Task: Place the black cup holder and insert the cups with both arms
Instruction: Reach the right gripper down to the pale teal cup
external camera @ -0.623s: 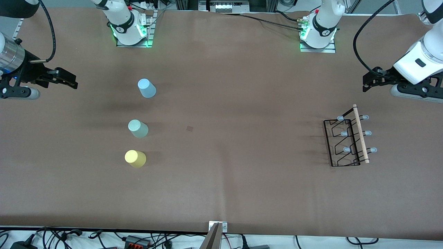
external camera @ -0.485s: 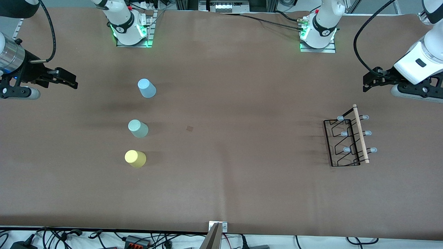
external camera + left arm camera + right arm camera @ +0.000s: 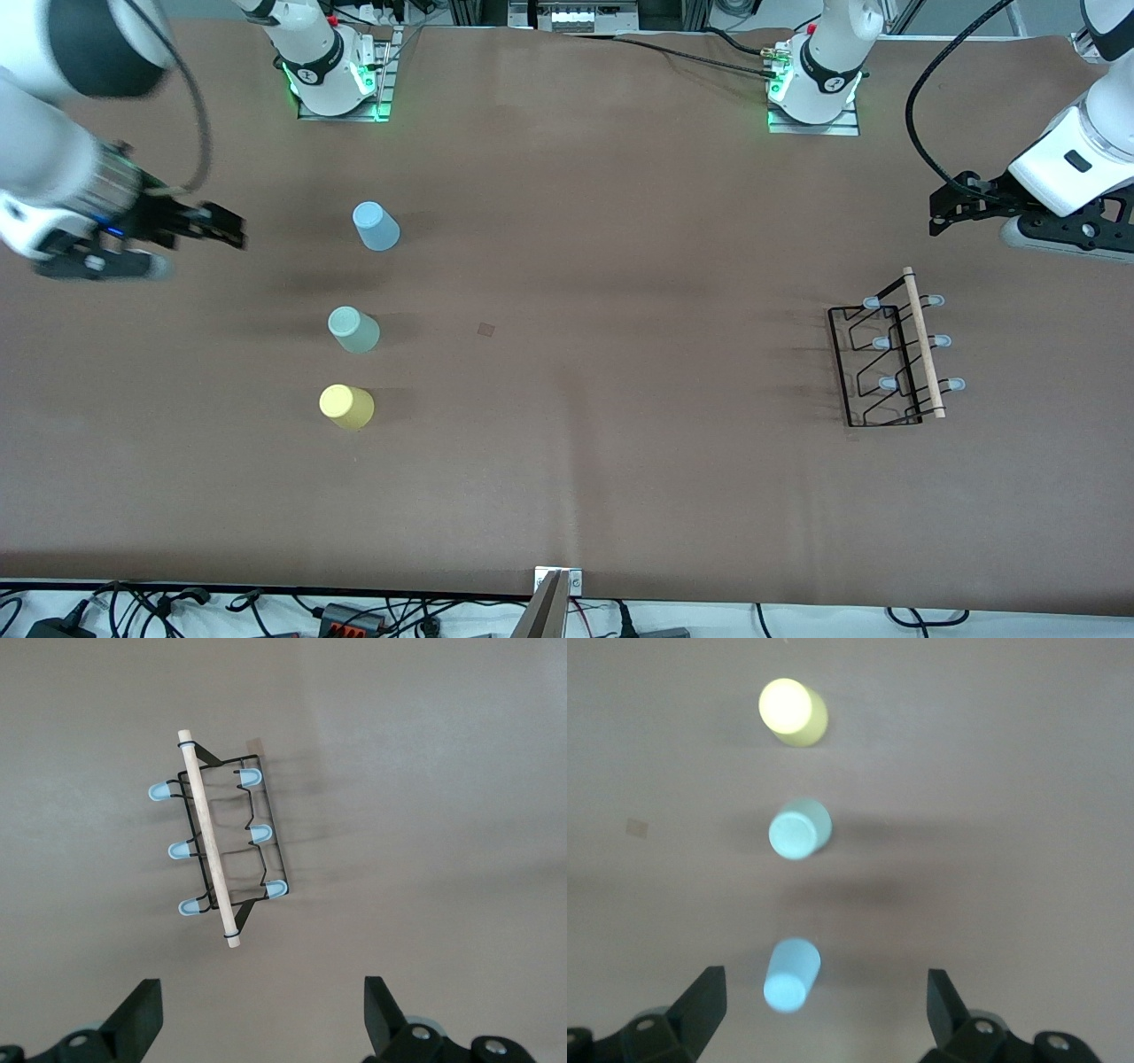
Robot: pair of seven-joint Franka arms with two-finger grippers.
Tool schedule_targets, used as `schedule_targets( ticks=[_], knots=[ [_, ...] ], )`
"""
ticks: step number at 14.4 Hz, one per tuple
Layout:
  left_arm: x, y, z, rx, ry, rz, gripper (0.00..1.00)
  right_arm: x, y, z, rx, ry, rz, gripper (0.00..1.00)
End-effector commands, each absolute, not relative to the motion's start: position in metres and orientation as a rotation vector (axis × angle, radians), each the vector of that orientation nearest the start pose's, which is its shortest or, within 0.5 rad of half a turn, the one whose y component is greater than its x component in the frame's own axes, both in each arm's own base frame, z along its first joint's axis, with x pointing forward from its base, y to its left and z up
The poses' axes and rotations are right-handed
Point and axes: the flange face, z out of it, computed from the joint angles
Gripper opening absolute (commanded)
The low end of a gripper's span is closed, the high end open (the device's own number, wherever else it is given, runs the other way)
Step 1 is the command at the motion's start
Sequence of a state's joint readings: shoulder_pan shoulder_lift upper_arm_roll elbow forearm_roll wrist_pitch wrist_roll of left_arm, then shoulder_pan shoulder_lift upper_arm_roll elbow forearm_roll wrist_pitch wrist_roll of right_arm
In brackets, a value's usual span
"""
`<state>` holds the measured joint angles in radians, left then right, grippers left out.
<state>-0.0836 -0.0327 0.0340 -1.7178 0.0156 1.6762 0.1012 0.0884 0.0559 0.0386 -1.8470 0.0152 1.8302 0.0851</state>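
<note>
The right gripper picks up the sage green cup by its narrow closed end [image 3: 343,321] next, to fill the black cup holder [image 3: 890,354].
Three cups stand in a row toward the right arm's end of the table, narrow ends up: light blue [image 3: 376,226] farthest from the front camera, sage green [image 3: 354,330] in the middle, yellow [image 3: 346,406] nearest. The right wrist view shows the blue cup [image 3: 790,974], the green cup [image 3: 799,828] and the yellow cup [image 3: 793,711]. My right gripper [image 3: 226,232] [image 3: 824,1005] hangs open over bare table beside the blue cup, holding nothing. The black cup holder [image 3: 890,354] [image 3: 221,842] stands toward the left arm's end. My left gripper [image 3: 941,217] [image 3: 263,1019] hovers open over bare table beside it, apart from it.
A small dark square mark [image 3: 485,329] lies on the brown table [image 3: 620,461] near its middle. The arm bases [image 3: 332,80] stand along the table edge farthest from the front camera. Cables lie past the edge nearest that camera.
My right arm has swung in from the table's end toward the blue cup, still open. The left arm, the cups and the holder have not moved.
</note>
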Motion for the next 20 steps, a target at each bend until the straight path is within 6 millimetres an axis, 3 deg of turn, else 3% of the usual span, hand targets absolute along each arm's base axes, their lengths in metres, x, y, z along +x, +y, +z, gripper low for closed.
schedule_targets(
  ticks=[1,3,8,11,16,18,19,20],
  knots=[
    [0.551,-0.025,0.587,-3.113,0.245,0.022,1.00,0.544,0.091,0.414,-3.121,-0.057,0.000,1.00],
    [0.551,-0.024,0.587,-3.114,0.242,0.022,1.00,0.543,0.092,0.375,-3.117,-0.025,-0.084,1.00],
    [0.551,-0.024,0.587,-3.114,0.242,0.022,1.00,0.552,0.106,0.311,-3.115,-0.096,-0.096,1.00],
    [0.551,-0.024,0.587,-3.114,0.242,0.022,1.00,0.547,0.131,0.275,-3.103,-0.165,-0.121,1.00],
    [0.551,-0.024,0.585,-3.116,0.230,0.027,1.00,0.541,0.129,0.249,-3.116,-0.184,-0.079,1.00],
    [0.555,-0.025,0.571,-3.116,0.225,0.108,1.00,0.542,0.126,0.244,-3.115,-0.176,-0.081,1.00],
    [0.566,-0.022,0.540,-3.113,0.222,0.211,1.00,0.543,0.127,0.241,-3.113,-0.174,-0.090,1.00],
    [0.571,-0.017,0.533,-3.111,0.210,0.252,1.00,0.542,0.125,0.235,-3.113,-0.171,-0.092,1.00]
  ],
)
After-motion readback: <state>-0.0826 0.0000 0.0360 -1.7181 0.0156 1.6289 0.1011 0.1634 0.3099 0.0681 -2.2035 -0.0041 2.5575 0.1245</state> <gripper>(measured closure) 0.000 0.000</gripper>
